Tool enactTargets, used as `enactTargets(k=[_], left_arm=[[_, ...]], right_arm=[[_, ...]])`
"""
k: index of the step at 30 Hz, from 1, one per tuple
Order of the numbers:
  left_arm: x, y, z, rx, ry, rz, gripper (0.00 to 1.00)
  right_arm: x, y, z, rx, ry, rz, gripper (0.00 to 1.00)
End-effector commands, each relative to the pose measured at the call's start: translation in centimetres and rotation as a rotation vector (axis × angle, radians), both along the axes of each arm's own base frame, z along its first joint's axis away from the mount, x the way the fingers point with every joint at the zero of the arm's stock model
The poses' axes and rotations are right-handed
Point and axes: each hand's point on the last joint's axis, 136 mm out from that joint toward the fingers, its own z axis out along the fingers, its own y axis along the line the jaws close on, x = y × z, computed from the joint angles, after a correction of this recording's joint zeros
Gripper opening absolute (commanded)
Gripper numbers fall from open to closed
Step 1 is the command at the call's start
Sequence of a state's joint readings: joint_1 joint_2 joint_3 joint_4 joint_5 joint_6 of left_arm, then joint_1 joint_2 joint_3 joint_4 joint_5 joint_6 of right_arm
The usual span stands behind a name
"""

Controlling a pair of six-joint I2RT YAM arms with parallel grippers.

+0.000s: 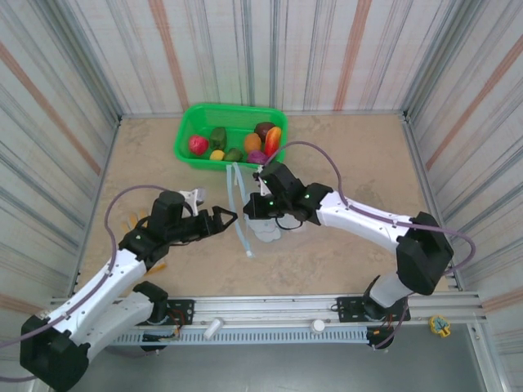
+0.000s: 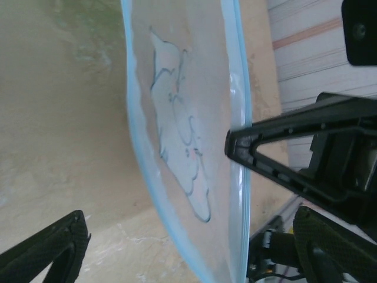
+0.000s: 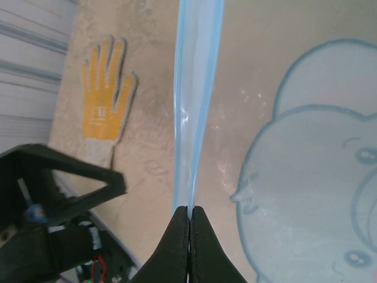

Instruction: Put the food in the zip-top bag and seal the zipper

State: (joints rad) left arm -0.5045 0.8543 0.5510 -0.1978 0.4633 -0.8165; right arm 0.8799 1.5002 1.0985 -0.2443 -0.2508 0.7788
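Observation:
The zip-top bag's opening has to stay open so food can be placed inside, so the left gripper should next grip the zip-top bag by one pale blue zipper edge (image 2: 150,183).
The zip-top bag (image 1: 243,233) hangs on edge above the table, clear with a pale cartoon print (image 3: 318,194). Its pale blue zipper (image 3: 197,88) runs along the mouth. My right gripper (image 3: 189,209) is shut on the zipper strip partway along it and also appears from the side (image 2: 231,141). My left gripper (image 1: 219,207) is open. Its fingers (image 2: 50,250) stand on either side of the bag's mouth (image 2: 177,177) without touching it. The food (image 1: 252,142), several small red, green, orange and purple toy pieces, lies in the green basket (image 1: 181,145) at the back.
A yellow glove (image 3: 106,97) lies flat on the table to the left, under my left arm. Striped walls close in the table on three sides. The metal rail (image 1: 270,310) with the arm bases runs along the near edge.

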Motion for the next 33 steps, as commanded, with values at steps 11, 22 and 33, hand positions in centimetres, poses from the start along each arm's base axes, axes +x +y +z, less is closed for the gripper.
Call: enactTargets(k=[11,22,33], left_arm=[[0.8,-1.7,0.5,-0.121,-0.032,-0.020,0.60],[1.9,-1.0,1.0,-0.124,-0.059,-0.018,0.27],[2.3,-0.4,0.9,-0.114,-0.068,-0.015,0.18]], right_arm=[[0.2,0.1,3.8,0.222,-0.017,-0.086,0.00],[-0.6,1.0,3.3,0.222,-0.010,-0.080,0.00],[-0.7,0.8,3.1,0.201,-0.021,-0.090,0.00]])
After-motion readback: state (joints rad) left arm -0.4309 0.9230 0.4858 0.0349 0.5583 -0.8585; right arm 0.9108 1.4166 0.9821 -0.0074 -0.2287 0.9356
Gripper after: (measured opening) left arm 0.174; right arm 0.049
